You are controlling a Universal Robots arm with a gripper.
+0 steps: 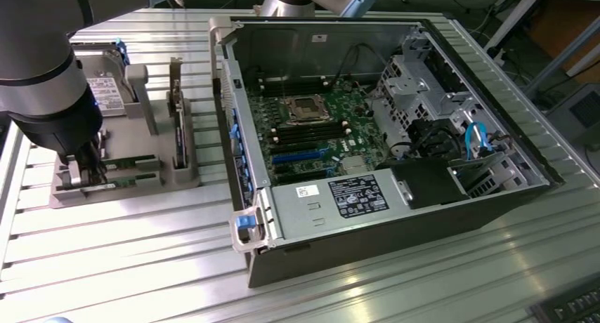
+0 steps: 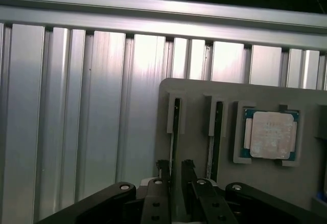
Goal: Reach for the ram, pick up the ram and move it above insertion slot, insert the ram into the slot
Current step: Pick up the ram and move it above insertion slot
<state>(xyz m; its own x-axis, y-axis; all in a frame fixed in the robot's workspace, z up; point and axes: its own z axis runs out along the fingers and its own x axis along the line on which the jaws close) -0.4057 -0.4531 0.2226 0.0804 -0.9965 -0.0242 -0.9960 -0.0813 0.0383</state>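
My gripper will grab the ram next. It will hold the bare middle of its long edge [image 2: 173, 169], because the end posts of the grey holder wrap around the ram's ends.
The ram [image 2: 175, 132] stands on edge in a narrow channel of the grey holder [image 2: 199, 93], seen as a thin dark strip. My gripper [image 2: 175, 166] hangs right over it, one black finger [image 2: 163, 169] on each side of the strip, with small gaps showing, so it is open. In the exterior view the gripper [image 1: 89, 174] is low over the same holder [image 1: 140, 179] at the exterior view's left, outside the computer case. The slot [image 1: 302, 133] is among the parallel black sockets on the motherboard, next to the square processor socket [image 1: 305, 108].
A second channel [image 2: 218, 127] runs beside the ram, and a silver processor chip [image 2: 269, 134] lies in its recess beyond. A hard drive [image 1: 105, 91] sits at the holder's back. The open case [image 1: 375, 218] has tall walls, a power supply and cables around the motherboard.
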